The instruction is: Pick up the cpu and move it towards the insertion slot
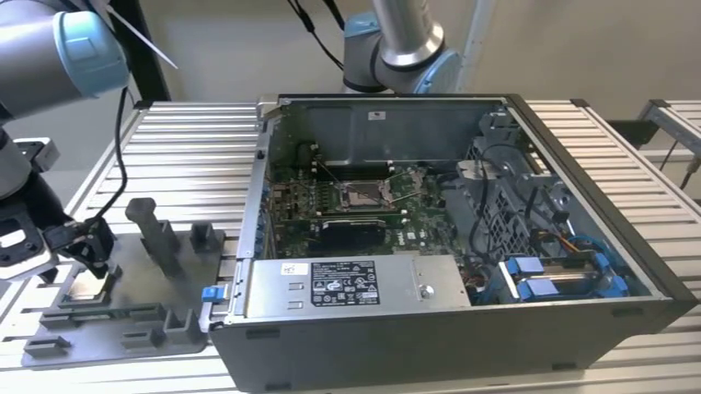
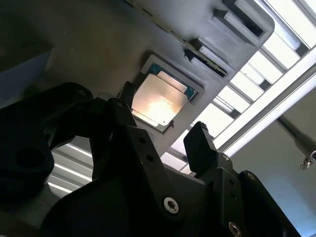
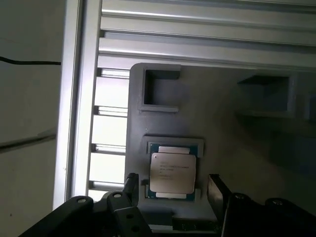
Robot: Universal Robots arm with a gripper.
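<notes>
The tray's raised sides wrap around the chip's corners, so I should next use my gripper to grab the chip by its two open side edges, where gaps leave room for fingers.
The cpu [image 3: 172,172] is a small silver-topped square chip lying flat in its recess on the grey plastic tray [image 3: 237,148]. It also shows in the second wrist view as the cpu [image 2: 159,101], and as the cpu [image 1: 90,285] at the exterior view's left. My gripper [image 1: 84,261] hangs just above it, open. Both wrist views show the black fingers [image 3: 217,190] standing apart on either side of the chip without touching it. The insertion slot [image 1: 366,194], a silver-framed socket on the green board, lies inside the open computer case, far from the gripper toward the exterior view's right.
Upright grey blocks [image 1: 153,234] rise from the tray close to the gripper. The case wall [image 1: 258,205] stands between the tray and the board. A power supply [image 1: 350,283], cables and blue drive clips [image 1: 553,275] crowd the case. A slatted aluminium table [image 1: 186,156] lies beneath everything.
</notes>
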